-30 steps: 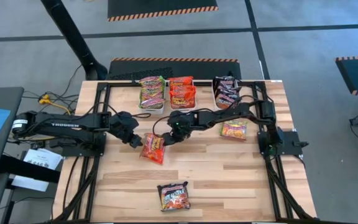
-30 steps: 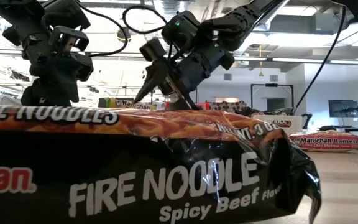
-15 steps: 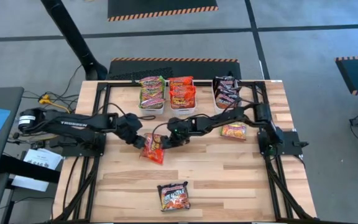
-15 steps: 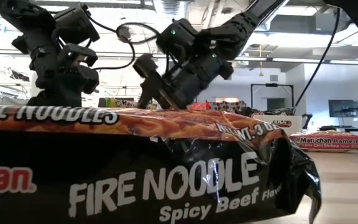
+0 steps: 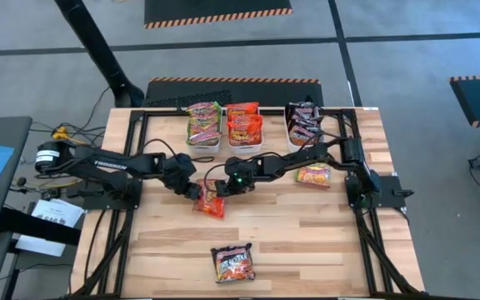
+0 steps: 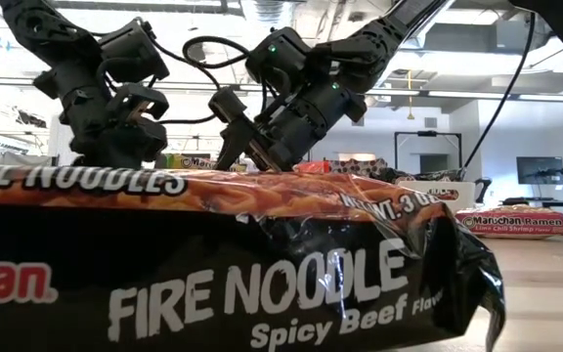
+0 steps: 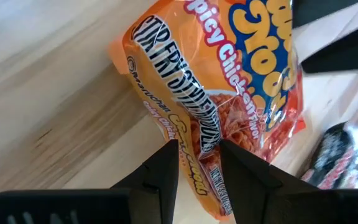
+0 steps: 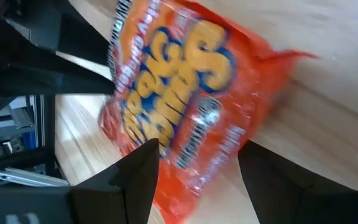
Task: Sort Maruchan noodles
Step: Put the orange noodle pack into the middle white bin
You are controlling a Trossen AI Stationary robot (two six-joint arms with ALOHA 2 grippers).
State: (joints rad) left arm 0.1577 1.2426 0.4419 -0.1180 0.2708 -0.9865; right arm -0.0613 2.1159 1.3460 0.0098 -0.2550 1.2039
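The Saucy Noodles packet should go into the bin of red-orange packets, so my right gripper should grab it next by its Maruchan-logo edge.
A red-orange Maruchan noodles packet [image 5: 211, 201] lies mid-table between both grippers. My left gripper [image 5: 195, 191] comes from the table's left and is shut on the packet's left side. My right gripper [image 5: 222, 187] reaches in from the right. It is open, with its fingers on either side of the packet [image 8: 185, 118]; I cannot tell whether they touch it. A yellow and pink packet [image 5: 313, 174] lies flat to the right. A black packet [image 5: 233, 262] lies near the front edge and fills the low view [image 6: 223, 264]. My left gripper pinches the packet's side edge [image 7: 199, 163] between its two fingers, which slant down from the table's left. The packet tilts in the hold and its plastic creases beside the fingers. I cannot tell how much of it rests on the wood.
Three white bins stand along the far edge: one with green-yellow packets [image 5: 204, 123], one with red-orange packets [image 5: 243, 123], one with black-purple packets [image 5: 302, 121]. Black frame rails [image 5: 132, 167] run along both sides. Bare wood lies between the held packet and the black one.
My left gripper has moved down and toward the table's right, closing on the right gripper. The red-orange packet has shifted slightly right with it and looks narrower from above, tipped up more on its side. My right gripper has sunk a little and rolled over the packet.
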